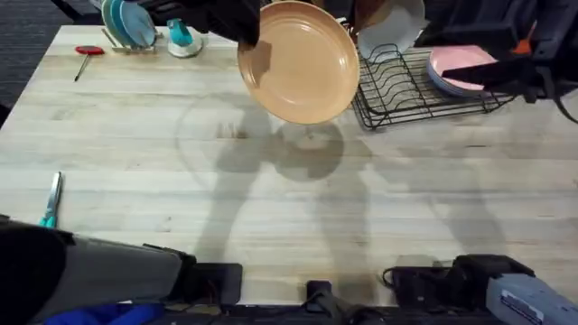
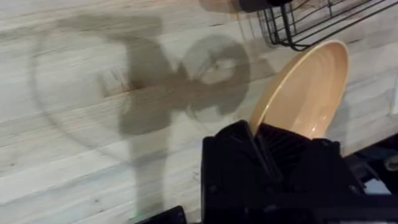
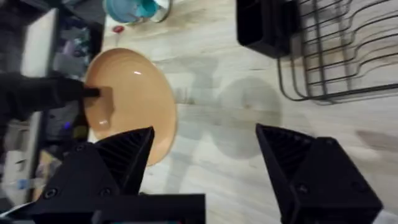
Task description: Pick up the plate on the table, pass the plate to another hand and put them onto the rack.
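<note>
The left gripper's fingers already crowd the plate's other rim, so the robot's right gripper should next grab the plate by the bare rim (image 1: 356, 74) (image 3: 173, 112) across from the left gripper.
The orange-tan plate (image 1: 302, 63) hangs tilted in the air above the table (image 1: 135, 153), left of the black wire rack (image 1: 406, 86). My left gripper (image 1: 253, 50) is shut on the plate's left rim. In the left wrist view, the black fingers (image 2: 258, 134) clamp the edge of the plate (image 2: 305, 93). My right gripper (image 3: 205, 155) is open with nothing between its fingers. It faces the plate (image 3: 137, 99) from a short way off, apart from it. The left gripper (image 3: 87, 93) shows there on the plate's far rim.
Pink plates (image 1: 461, 68) stand in the right end of the rack. A small wooden stand with blue plates (image 1: 126, 23) and a teal object (image 1: 181, 36) sit at the back left. A red-handled tool (image 1: 88, 51) and a teal-handled tool (image 1: 50, 203) lie near the left edge.
</note>
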